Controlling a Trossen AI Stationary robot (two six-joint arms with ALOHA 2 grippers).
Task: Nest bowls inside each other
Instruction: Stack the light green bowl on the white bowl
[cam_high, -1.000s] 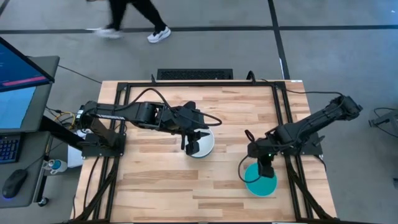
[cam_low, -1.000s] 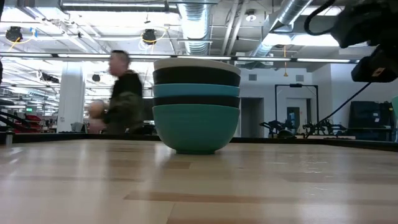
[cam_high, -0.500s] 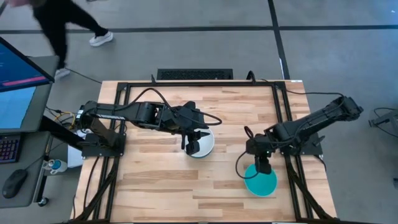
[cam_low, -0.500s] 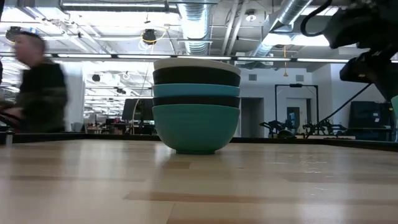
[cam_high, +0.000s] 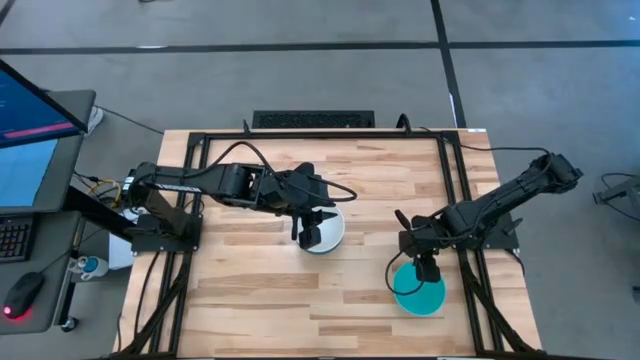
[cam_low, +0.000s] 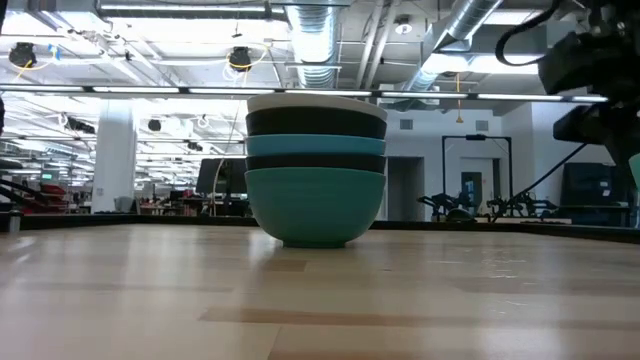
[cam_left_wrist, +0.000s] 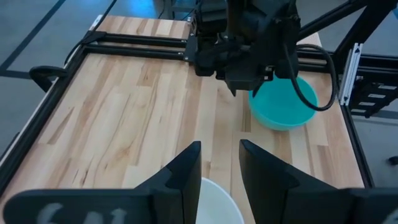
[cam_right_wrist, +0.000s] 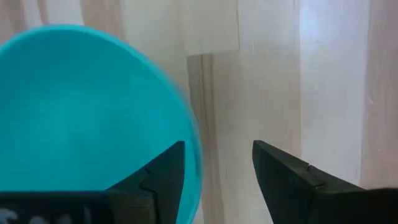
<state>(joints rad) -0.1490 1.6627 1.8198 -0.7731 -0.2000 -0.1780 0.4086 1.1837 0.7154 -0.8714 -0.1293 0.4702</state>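
Note:
The right gripper takes hold of the cyan bowl by its rim next, to nest it in the white bowl.
A stack of nested bowls stands mid-table, teal at the bottom, then black, cyan, black, and a white bowl on top. My left gripper hangs open above the white bowl's left rim, clear of it. A single bright cyan bowl rests on its base on the wood at the near right. My right gripper is open over this bowl's rim. One finger is over the inside and the other over the bare wood outside.
A black metal frame runs round the tabletop, with its rails close to both arm bases. Bare wood lies at the near left. A monitor and a mouse sit beyond the left edge.
My right gripper has shifted a little over the cyan bowl, toward the far left and back, while the bowl has stayed put. A person walking past the table's far side has gone out of view to the left.

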